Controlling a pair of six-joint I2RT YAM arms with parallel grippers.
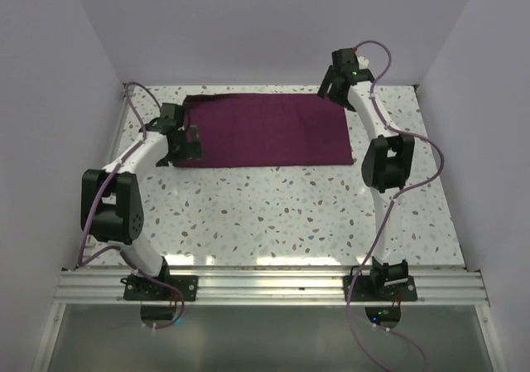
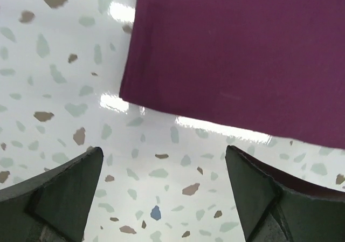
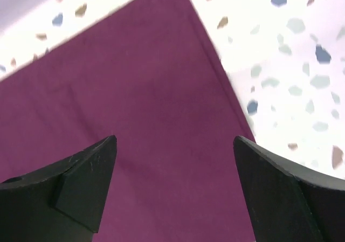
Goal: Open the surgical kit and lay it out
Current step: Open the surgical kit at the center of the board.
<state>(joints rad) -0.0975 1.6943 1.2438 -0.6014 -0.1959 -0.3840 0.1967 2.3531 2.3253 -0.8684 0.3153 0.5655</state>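
Note:
I will use my right gripper next to grab the maroon cloth [image 1: 265, 129] by the far corner under it. Then I will pull that corner over toward the cloth's near edge.
The surgical kit's dark maroon cloth [image 1: 265, 129] lies spread flat at the far middle of the table. No steel tray or silver instruments show in any view. My left gripper [image 1: 189, 147] is open and empty at the cloth's near left corner. In the left wrist view it [image 2: 163, 149] hovers over bare table just short of the cloth's corner [image 2: 226, 53]. My right gripper [image 1: 331, 86] is open and empty above the cloth's far right corner. In the right wrist view it [image 3: 175, 138] sits over the cloth [image 3: 135, 107], near its edge.
The white speckled table [image 1: 273, 214] is walled in by pale lavender panels at the left, back and right. An aluminium rail [image 1: 265, 285] carrying both arm bases runs along the near edge. The right arm's elbow [image 1: 387, 161] stands beside the cloth's right edge.

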